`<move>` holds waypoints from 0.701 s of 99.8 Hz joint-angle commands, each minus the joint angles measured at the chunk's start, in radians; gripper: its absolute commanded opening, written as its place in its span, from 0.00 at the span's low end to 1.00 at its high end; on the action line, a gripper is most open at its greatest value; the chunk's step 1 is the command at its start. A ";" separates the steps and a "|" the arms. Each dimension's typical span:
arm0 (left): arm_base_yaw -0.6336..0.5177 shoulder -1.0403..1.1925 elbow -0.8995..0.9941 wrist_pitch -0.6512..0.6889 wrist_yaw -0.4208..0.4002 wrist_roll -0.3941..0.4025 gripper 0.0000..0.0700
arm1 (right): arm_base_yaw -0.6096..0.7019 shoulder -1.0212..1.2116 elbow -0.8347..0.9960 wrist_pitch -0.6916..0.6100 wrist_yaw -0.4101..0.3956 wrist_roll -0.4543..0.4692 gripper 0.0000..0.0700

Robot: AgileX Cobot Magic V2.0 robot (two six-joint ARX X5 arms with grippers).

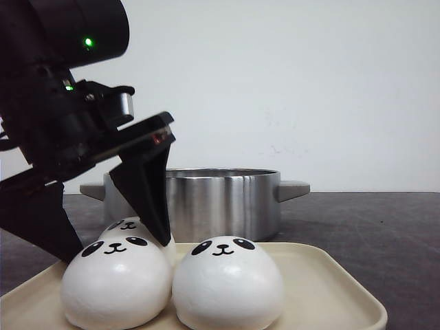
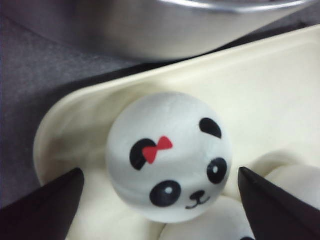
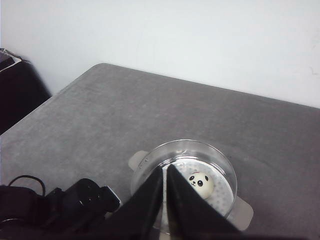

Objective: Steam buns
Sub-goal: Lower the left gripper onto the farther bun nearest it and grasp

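Observation:
The fingers of my left gripper are low over the cream tray on either side of the bun. My left gripper needs to close now. Closing now would catch the red-bowed bun.
Three white panda-faced buns lie on a cream tray: two in front and one behind them at the left. The rear one has a red bow in the left wrist view. My left gripper is open, with one black finger on each side of this bun, apart from it. A fourth bun lies inside the steel pot. My right gripper is high above the pot, its fingers almost together and empty. It is out of the front view.
The steel pot with side handles stands just behind the tray on the dark grey table. A white wall is behind it. The left arm's black body shows beside the pot in the right wrist view.

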 commanded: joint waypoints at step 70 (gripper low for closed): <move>-0.014 0.024 0.011 0.034 -0.002 -0.008 0.00 | 0.011 0.004 0.019 -0.020 0.024 0.013 0.01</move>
